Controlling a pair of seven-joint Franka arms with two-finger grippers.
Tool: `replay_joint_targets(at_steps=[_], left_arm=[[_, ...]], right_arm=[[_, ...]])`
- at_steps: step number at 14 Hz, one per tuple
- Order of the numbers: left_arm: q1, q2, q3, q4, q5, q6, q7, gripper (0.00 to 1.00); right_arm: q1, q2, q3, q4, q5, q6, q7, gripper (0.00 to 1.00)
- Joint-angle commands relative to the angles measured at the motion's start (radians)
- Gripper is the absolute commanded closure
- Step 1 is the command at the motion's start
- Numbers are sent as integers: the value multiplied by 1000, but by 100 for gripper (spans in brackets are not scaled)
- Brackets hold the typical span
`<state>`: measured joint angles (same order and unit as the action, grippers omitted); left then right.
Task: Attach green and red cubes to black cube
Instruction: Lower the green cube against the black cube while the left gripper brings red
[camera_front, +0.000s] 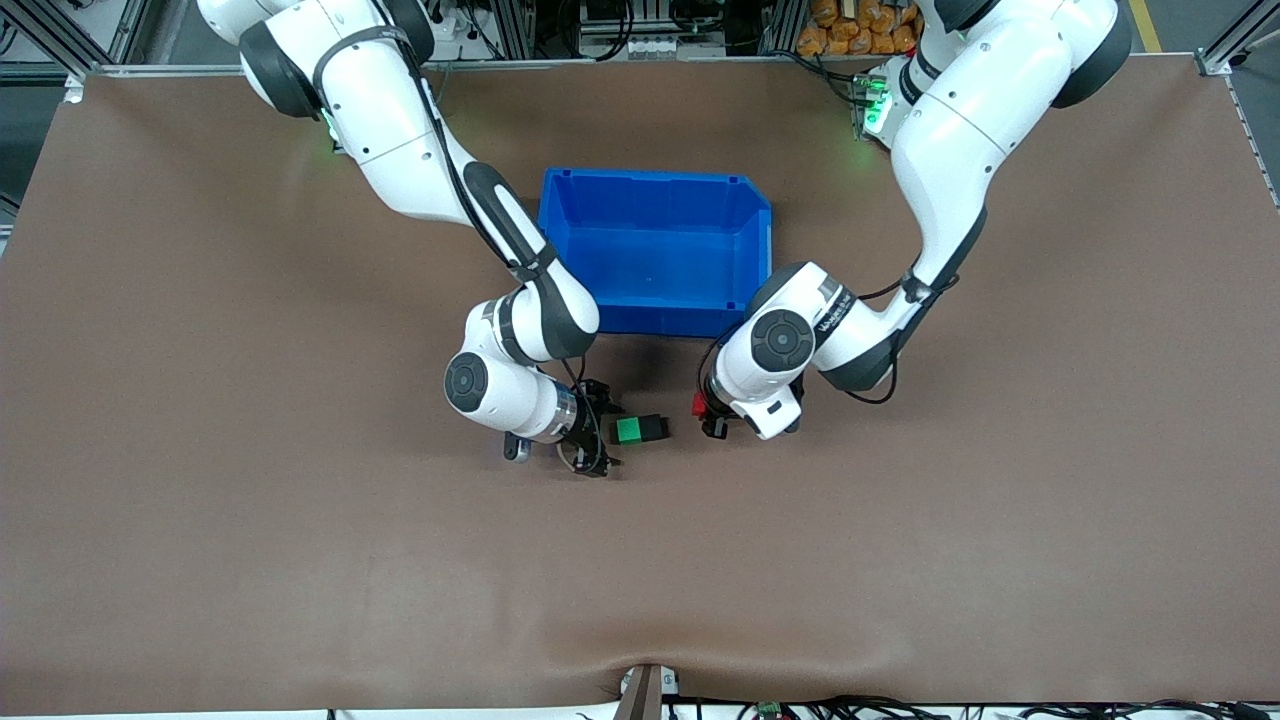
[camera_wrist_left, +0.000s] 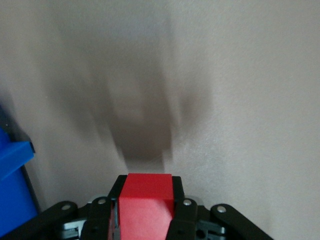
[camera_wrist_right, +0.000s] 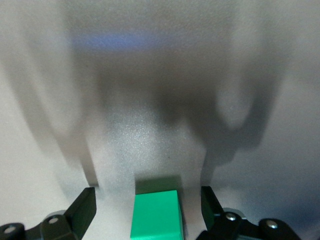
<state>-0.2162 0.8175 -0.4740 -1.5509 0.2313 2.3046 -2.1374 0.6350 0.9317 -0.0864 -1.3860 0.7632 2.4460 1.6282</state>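
I should keep the red cube held in my left gripper until the gap between the red cube and the black cube closes. I need to move it about 6 cm across toward the black cube and lower it about 3 cm first, and only then let go.
The green cube (camera_front: 629, 431) lies on the table, pressed side by side against the black cube (camera_front: 654, 428), which is on the side toward the left arm's end. My right gripper (camera_front: 603, 432) is open around the green cube (camera_wrist_right: 156, 216), and its fingers (camera_wrist_right: 85, 210) stand apart from the cube on both sides. My left gripper (camera_front: 705, 412) is shut on the red cube (camera_front: 698, 403), low over the table mat a short gap from the black cube. In the left wrist view the red cube (camera_wrist_left: 146, 202) fills the space between the left gripper (camera_wrist_left: 146, 187) fingers.
A blue bin (camera_front: 650, 178) with nothing in it stands on the brown mat, farther from the front camera than both grippers and the cubes. One corner of the bin (camera_wrist_left: 15, 165) shows in the left wrist view. Bare mat surrounds the cubes.
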Motion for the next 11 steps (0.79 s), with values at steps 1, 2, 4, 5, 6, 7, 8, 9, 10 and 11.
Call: replay_joint_targets(at_steps=[1, 2, 4, 5, 6, 7, 8, 9, 10, 11], left_arm=[[-19, 32, 9, 44, -17, 8, -66, 100], [-35, 46, 11, 57, -9, 34, -119, 100], [-92, 63, 61, 89, -12, 45, -151, 100], [-121, 63, 93, 92, -15, 45, -154, 100], [-147, 65, 116, 98, -15, 45, -159, 100], [-164, 77, 133, 113, -15, 45, -165, 100], [-170, 87, 139, 130, -15, 45, -168, 100], [-172, 95, 141, 138, -13, 45, -168, 100], [-187, 104, 146, 143, -12, 45, -168, 100], [-207, 106, 168, 152, -13, 45, -171, 100]], right_arm=[[-1, -17, -15, 10, -45, -8, 33, 0], [-4, -31, -32, 7, -83, -34, 30, 0], [-6, -47, -102, 31, -162, -216, 27, 0], [-9, -47, -131, 73, -183, -301, 18, 0], [-20, -47, -157, 111, -205, -382, 0, 0], [-35, -48, -171, 137, -223, -439, -45, 0], [-64, -48, -179, 160, -223, -485, -127, 0], [-96, -50, -181, 182, -223, -516, -230, 0], [-127, -51, -182, 196, -225, -544, -334, 0], [-164, -60, -182, 202, -225, -580, -437, 0]])
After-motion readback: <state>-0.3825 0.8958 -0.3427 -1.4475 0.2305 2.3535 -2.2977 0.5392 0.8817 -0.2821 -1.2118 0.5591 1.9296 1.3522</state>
